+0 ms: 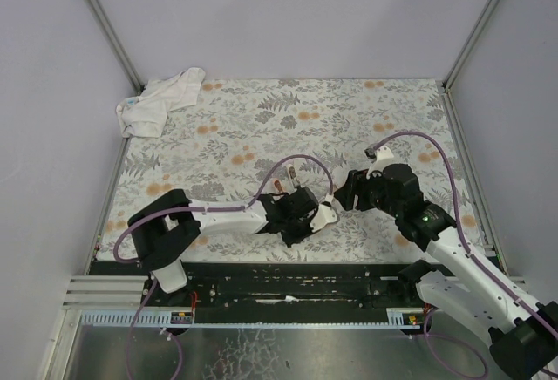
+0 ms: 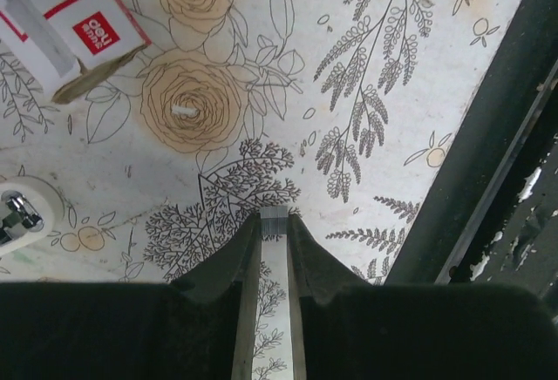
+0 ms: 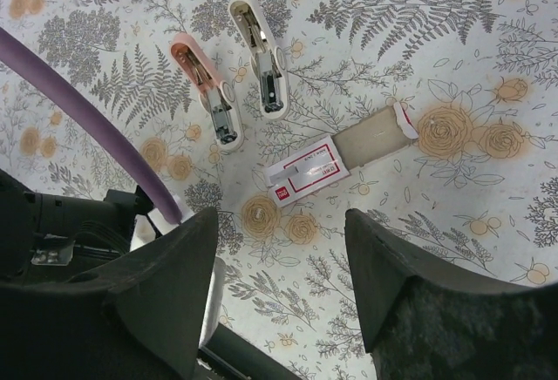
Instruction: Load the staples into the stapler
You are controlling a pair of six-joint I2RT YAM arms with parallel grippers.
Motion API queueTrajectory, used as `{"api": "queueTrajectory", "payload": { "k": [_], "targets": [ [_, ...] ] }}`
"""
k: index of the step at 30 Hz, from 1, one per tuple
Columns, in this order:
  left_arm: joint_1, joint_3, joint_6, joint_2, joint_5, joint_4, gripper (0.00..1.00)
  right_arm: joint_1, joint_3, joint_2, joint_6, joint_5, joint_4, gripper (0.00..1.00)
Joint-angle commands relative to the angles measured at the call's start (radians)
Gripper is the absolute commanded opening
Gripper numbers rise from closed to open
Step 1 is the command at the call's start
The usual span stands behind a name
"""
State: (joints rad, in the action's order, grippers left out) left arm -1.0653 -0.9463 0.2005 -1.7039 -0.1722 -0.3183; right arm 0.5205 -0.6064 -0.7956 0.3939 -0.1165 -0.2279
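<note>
I should open my left gripper: the short grey strip of staples is just above flat, empty mat, well away from the staples box (image 2: 61,23), and would rest there.
My left gripper (image 2: 275,226) is shut on a short grey strip of staples (image 2: 275,214) and holds it just above the mat near the front edge. The red and white staples box (image 2: 61,23) lies up and to its left. In the right wrist view the box (image 3: 307,171) has its pale tray (image 3: 375,134) pulled out. Two staplers lie open beyond it, one pink (image 3: 205,92) and one cream (image 3: 260,53). My right gripper (image 3: 281,223) is open and empty, hovering above the box. In the top view the left gripper (image 1: 305,216) and right gripper (image 1: 343,195) are close together.
A crumpled white cloth (image 1: 161,101) lies at the far left corner of the floral mat (image 1: 261,127). A purple cable (image 3: 87,110) crosses the right wrist view. A black rail (image 2: 488,136) runs along the mat's near edge. A tiny white scrap (image 2: 186,111) lies on a rose.
</note>
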Motion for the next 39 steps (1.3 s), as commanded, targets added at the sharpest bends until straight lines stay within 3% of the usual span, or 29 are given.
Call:
{"api": "queueTrajectory", "payload": {
  "k": [1,4,7,10,20,26,30,34,39],
  "targets": [
    [-0.013,-0.040,0.055,-0.044,-0.010,-0.074,0.10,-0.005,0.003,0.010,0.018,0.025,0.041,0.67],
    [-0.018,-0.045,0.058,-0.061,-0.014,-0.076,0.17,-0.004,0.008,0.015,0.022,0.041,0.050,0.68],
    [-0.020,-0.045,0.056,-0.069,-0.013,-0.075,0.38,-0.004,0.000,0.008,0.031,0.056,0.039,0.69],
    [-0.021,-0.041,0.053,-0.058,-0.015,-0.067,0.49,-0.005,-0.026,-0.019,0.021,0.045,0.013,0.69],
    [0.024,-0.057,0.026,0.213,-0.071,0.018,0.65,-0.004,-0.144,-0.083,-0.023,0.036,-0.124,0.69],
    [0.273,-0.007,-0.068,0.448,-0.181,0.101,0.71,0.014,-0.160,-0.186,0.045,0.000,-0.180,0.67],
    [0.559,0.004,-0.230,0.536,-0.203,0.162,0.81,0.186,-0.174,-0.290,0.123,0.151,-0.236,0.66],
    [0.721,0.005,-0.324,0.567,-0.087,0.170,0.84,0.318,-0.170,-0.385,0.235,0.227,-0.252,0.63],
    [0.848,0.050,-0.362,0.597,0.059,0.179,0.92,0.439,-0.207,-0.503,0.302,0.328,-0.283,0.62]
  ]
}}
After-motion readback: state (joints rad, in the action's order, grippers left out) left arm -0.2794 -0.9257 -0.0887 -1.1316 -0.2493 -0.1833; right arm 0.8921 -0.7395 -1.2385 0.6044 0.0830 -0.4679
